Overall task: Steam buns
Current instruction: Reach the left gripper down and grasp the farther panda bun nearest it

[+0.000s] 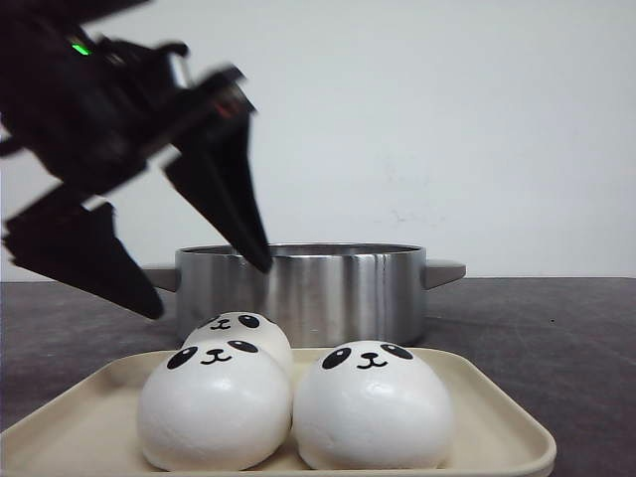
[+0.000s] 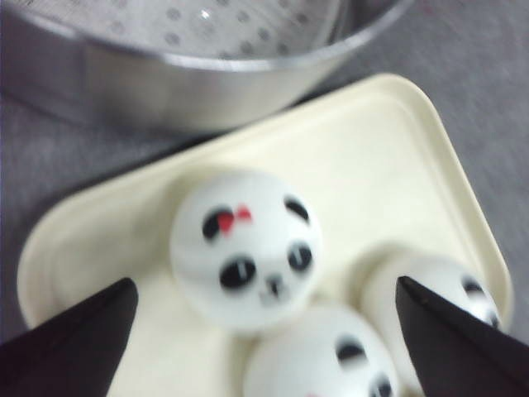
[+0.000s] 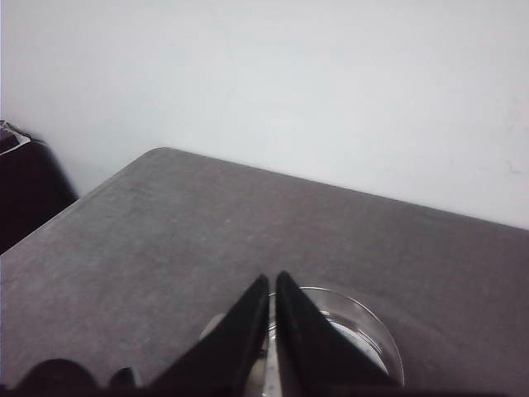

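Observation:
My left gripper's fingers hang above the rear bun's rounded top (image 2: 245, 248), over the cream tray, so closing now would miss it. My left gripper lowers first, then closes.
Three white panda-faced buns lie on a cream tray (image 1: 502, 422): one front left (image 1: 214, 407), one front right (image 1: 373, 409), one behind (image 1: 246, 330). A fourth bun is not in view. My left gripper (image 1: 206, 286) hangs open and empty just above the left side of the tray. In the left wrist view its gripper (image 2: 264, 284) straddles the rear bun (image 2: 246, 248), with the two others (image 2: 322, 360) (image 2: 434, 289) beside it on the tray (image 2: 388, 149). My right gripper (image 3: 272, 281) is shut, its fingers in front of the round steel pot (image 3: 364, 331).
A steel pot (image 1: 318, 288) with side handles stands right behind the tray; its perforated steamer plate (image 2: 207, 25) shows in the left wrist view. The table is dark grey (image 3: 165, 240), with a white wall behind it.

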Available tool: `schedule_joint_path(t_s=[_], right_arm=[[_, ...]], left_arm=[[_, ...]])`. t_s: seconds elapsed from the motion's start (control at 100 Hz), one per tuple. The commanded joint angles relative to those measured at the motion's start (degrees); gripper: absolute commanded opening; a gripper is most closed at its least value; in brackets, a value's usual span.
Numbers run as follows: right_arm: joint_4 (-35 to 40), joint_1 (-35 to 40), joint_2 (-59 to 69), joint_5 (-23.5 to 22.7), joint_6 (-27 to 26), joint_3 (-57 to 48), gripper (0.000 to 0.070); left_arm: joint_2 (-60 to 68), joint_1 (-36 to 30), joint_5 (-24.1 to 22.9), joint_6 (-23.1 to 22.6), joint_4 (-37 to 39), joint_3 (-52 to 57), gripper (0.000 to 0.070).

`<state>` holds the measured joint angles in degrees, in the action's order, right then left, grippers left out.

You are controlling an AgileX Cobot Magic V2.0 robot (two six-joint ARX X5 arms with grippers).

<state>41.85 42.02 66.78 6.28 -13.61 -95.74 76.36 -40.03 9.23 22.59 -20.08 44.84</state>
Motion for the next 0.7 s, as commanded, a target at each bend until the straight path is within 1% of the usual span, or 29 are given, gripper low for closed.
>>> schedule_joint_path(t_s=[0.0, 0.06, 0.22, 0.36, 0.41, 0.44, 0.47, 0.49, 0.51, 0.54, 0.55, 0.56, 0.59, 0.61, 0.62, 0.65, 0.69], right_arm=[[-0.4, 0.6, 0.5, 0.1, -1.4, -0.7, 0.0006], [-0.5, 0.6, 0.5, 0.1, -1.6, -0.7, 0.0006], [-0.4, 0.6, 0.5, 0.0, -1.6, -0.7, 0.0006], [-0.2, 0.6, 0.5, 0.0, -1.6, -0.7, 0.0006], [-0.1, 0.6, 0.5, 0.0, -1.6, -0.7, 0.0006], [-0.1, 0.6, 0.5, 0.0, -1.6, -0.7, 0.0006], [0.0, 0.6, 0.5, 0.0, -1.6, -0.7, 0.0006], [0.1, 0.6, 0.5, 0.0, -1.6, -0.7, 0.0006], [0.2, 0.6, 0.5, 0.0, -1.6, -0.7, 0.0006], [0.2, 0.6, 0.5, 0.0, -1.6, -0.7, 0.0006], [0.3, 0.6, 0.5, 0.0, -1.6, -0.7, 0.0006], [0.3, 0.6, 0.5, 0.0, -1.6, -0.7, 0.0006], [0.4, 0.6, 0.5, 0.0, -1.6, -0.7, 0.0006], [0.5, 0.6, 0.5, 0.0, -1.6, -0.7, 0.0006], [0.5, 0.6, 0.5, 0.0, -1.6, -0.7, 0.0006], [0.5, 0.6, 0.5, 0.0, -1.6, -0.7, 0.0006], [0.5, 0.6, 0.5, 0.0, -1.5, -0.7, 0.0006]], left_arm=[[3.1, -0.6, -0.4, 1.4, 1.7, 1.9, 0.0604], [5.9, -0.6, -0.4, 2.4, 2.0, 3.4, 0.0604], [12.0, -0.6, -0.2, 2.4, 0.0, 6.5, 0.0602], [14.7, -0.7, -0.3, 2.4, -0.3, 6.6, 0.0595], [15.2, -0.7, -0.4, 2.4, -0.2, 6.6, 0.0586], [15.4, -0.7, -0.4, 2.4, -0.2, 6.6, 0.0569], [15.5, -0.7, -0.4, 2.4, -0.2, 6.6, 0.0526], [15.6, -0.7, -0.4, 2.4, -0.2, 6.6, 0.0485], [15.6, -0.7, -0.4, 2.4, -0.2, 6.6, 0.0434], [15.6, -0.7, -0.5, 2.4, -0.2, 6.6, 0.0336], [15.6, -0.7, -0.5, 2.4, -0.2, 6.6, 0.0317], [15.6, -0.7, -0.4, 2.4, -0.2, 6.6, 0.0255], [15.6, -0.7, -0.4, 2.4, -0.2, 6.7, 0.0118], [15.6, -0.7, -0.4, 2.3, -0.2, 6.7, 0.0031], [15.6, -0.7, -0.4, 2.3, -0.3, 6.8, 0.0], [15.6, -0.7, -0.4, 2.3, -0.8, 7.0, 0.0017], [15.5, -0.7, -0.5, 2.1, -1.4, 7.6, 0.001]])
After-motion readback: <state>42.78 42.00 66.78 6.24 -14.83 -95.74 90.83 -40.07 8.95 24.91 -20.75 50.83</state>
